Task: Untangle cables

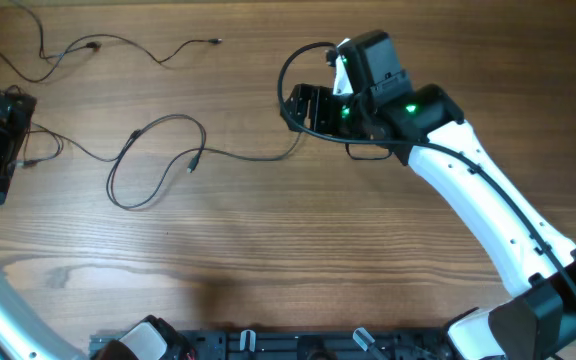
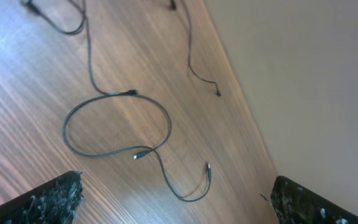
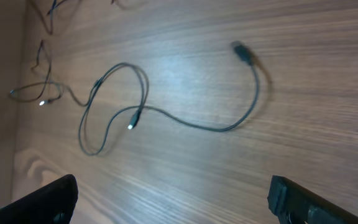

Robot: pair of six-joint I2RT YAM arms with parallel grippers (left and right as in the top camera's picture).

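Note:
The looped cable's plug ends should stay free to untangle, so my left gripper needs to grab the cable by the bend of its loop.
Thin black cables lie loose on the wooden table. One cable runs along the far left. Another cable forms a loop mid-table and trails right toward my right gripper. In the right wrist view this looped cable lies ahead of the open, empty jaws, its plug end apart from them. My left gripper is at the table's left edge. In the left wrist view its jaws are open and empty above a looped cable with small plug ends.
The table's edge runs close beside the cables in the left wrist view, with a beige floor beyond. The right arm's own thick black cable arcs above its gripper. A dark rail lines the table's front edge.

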